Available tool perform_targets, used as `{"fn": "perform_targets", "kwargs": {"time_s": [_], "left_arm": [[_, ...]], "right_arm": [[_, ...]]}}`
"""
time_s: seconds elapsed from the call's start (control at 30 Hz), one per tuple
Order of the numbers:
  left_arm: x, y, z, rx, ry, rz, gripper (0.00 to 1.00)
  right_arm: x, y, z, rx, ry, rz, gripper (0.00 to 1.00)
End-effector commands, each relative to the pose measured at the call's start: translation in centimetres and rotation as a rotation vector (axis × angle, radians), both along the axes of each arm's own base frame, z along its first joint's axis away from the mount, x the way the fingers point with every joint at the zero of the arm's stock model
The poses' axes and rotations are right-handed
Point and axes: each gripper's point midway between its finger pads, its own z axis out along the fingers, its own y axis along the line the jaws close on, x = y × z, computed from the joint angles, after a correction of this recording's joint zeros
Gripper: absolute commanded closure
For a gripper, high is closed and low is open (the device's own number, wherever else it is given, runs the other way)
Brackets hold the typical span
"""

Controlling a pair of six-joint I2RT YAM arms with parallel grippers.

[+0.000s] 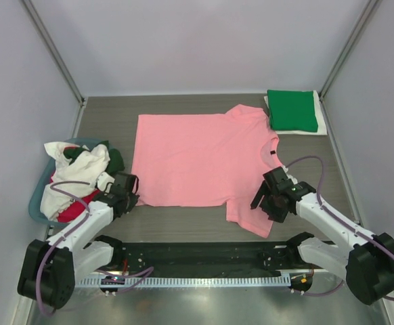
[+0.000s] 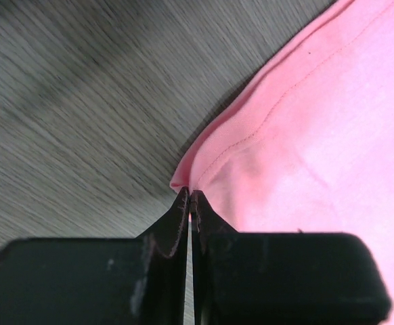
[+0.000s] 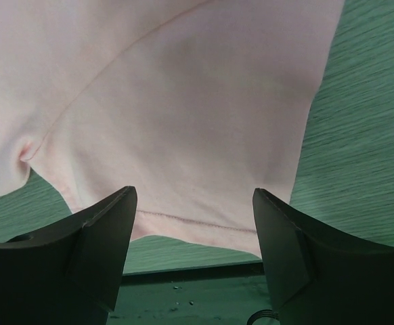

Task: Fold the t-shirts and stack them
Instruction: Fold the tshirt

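Note:
My right gripper is going to grab the salmon-pink t-shirt's near sleeve by its hem [image 1: 254, 228] [image 3: 195, 231] next, to fold the sleeve and near side over the t-shirt's body.
A salmon-pink t-shirt [image 1: 197, 159] lies spread flat in the middle of the table, its dark neck label [image 1: 270, 154] toward the right. My left gripper [image 1: 133, 193] is at the shirt's near-left hem corner. In the left wrist view its jaws [image 2: 189, 194] are shut with the pink corner [image 2: 204, 159] pinched at the tips. My right gripper [image 1: 261, 203] hovers over the near sleeve. In the right wrist view it [image 3: 193, 203] is open, its fingers either side of the sleeve hem [image 3: 183, 220]. A folded green t-shirt [image 1: 292, 110] lies on a folded white one [image 1: 321, 123] at the back right.
A teal tub [image 1: 38, 203] at the left edge holds crumpled white [image 1: 78, 172], red [image 1: 72, 211] and dark green [image 1: 116, 159] shirts. The black rail [image 1: 197, 254] of the arm bases runs along the near edge. Walls enclose the table on three sides.

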Motion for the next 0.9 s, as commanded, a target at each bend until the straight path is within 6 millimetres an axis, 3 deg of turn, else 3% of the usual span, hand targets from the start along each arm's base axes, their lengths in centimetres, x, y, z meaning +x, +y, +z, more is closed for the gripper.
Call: {"fn": "perform_targets", "kwargs": {"time_s": [0.0, 0.13, 0.53, 0.7, 0.87], "left_arm": [[0.8, 0.0, 0.8, -0.015, -0.079, 0.002, 1.0], [0.8, 0.0, 0.8, -0.013, -0.074, -0.001, 1.0], [0.9, -0.1, 0.7, -0.014, -0.071, -0.005, 1.0], [1.0, -0.3, 0.6, -0.014, -0.061, -0.015, 1.0], [1.1, -0.4, 0.5, -0.013, -0.054, -0.024, 1.0]], "right_arm": [[0.5, 1.0, -0.6, 0.037, 0.005, 0.007, 0.25], [-1.3, -0.7, -1.0, -0.017, 0.038, -0.04, 0.28], [-6.5, 2.1, -1.0, 0.071, 0.096, -0.124, 0.3], [-6.5, 2.0, -2.2, 0.057, 0.092, -0.146, 0.31], [-5.3, 1.5, -3.7, -0.039, 0.082, -0.134, 0.33]]}}
